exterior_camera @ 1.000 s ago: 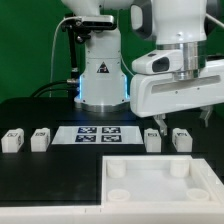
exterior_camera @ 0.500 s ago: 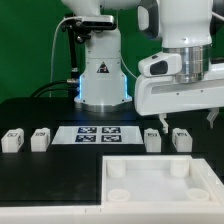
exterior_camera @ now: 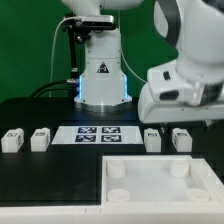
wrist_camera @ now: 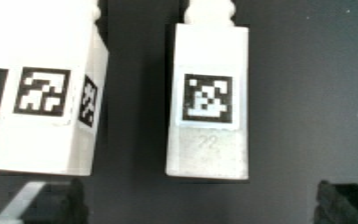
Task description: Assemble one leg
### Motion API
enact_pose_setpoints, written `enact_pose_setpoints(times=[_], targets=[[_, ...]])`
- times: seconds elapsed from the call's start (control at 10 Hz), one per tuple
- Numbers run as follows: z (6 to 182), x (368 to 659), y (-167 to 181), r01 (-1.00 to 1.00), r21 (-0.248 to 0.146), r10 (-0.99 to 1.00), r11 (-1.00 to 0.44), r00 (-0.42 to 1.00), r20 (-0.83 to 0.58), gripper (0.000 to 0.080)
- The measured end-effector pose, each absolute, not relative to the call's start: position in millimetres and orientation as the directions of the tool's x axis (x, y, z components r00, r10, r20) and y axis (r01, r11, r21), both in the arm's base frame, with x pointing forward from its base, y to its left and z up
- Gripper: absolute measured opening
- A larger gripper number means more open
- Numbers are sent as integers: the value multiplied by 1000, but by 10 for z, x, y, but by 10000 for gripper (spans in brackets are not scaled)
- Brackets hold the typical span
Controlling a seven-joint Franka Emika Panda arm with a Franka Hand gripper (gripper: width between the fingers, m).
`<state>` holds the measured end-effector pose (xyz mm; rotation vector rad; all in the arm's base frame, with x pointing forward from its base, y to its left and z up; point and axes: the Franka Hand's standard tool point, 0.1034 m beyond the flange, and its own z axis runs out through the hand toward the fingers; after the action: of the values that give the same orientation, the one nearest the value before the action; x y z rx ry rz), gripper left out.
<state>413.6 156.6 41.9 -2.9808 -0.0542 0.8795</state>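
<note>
The leg's tagged body [exterior_camera: 181, 140] [wrist_camera: 208, 105] is still beyond my fingers, so it isn't time to close yet. My gripper should first lower about 4 cm and move about 4 cm across toward that body, then close on it.
Four small white legs with tags lie flat in a row on the black table: two at the exterior view's left [exterior_camera: 12, 139] [exterior_camera: 40, 138] and two at its right [exterior_camera: 152, 139] [exterior_camera: 181, 138]. My gripper [exterior_camera: 182, 120] hovers just above the right pair. In the wrist view, one leg [wrist_camera: 208, 100] lies just beyond my open fingers, and a second leg [wrist_camera: 48, 105] lies beside it. The dark fingertips [wrist_camera: 43, 205] show at the frame's edge, wide apart and holding nothing. The white square tabletop [exterior_camera: 110, 166] with round corner sockets lies in front.
The marker board [exterior_camera: 95, 134] lies flat between the two pairs of legs. The robot base [exterior_camera: 98, 70] stands behind it. The tabletop fills the front right of the table.
My gripper has moved toward the exterior view's right and a little lower, over the right pair of legs. The legs and tabletop have not moved.
</note>
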Motion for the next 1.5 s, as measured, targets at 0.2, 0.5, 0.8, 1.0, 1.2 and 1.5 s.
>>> enact_pose_setpoints(times=[0.2, 0.5, 0.8, 1.0, 1.2, 1.5], targets=[[372, 4115, 1552, 23, -37, 42, -999, 753, -657, 649], [322, 4156, 1575, 14, -33, 33, -999, 712, -701, 649], [199, 3955, 1672, 3, -13, 12, -1000, 695, -719, 649], [80, 3783, 1695, 11, -12, 16, -1000, 698, -716, 649], [50, 3736, 1715, 0, 4, -3, -1000, 686, -727, 649], [44, 3737, 1711, 2, 2, 0, -1000, 687, -726, 359]])
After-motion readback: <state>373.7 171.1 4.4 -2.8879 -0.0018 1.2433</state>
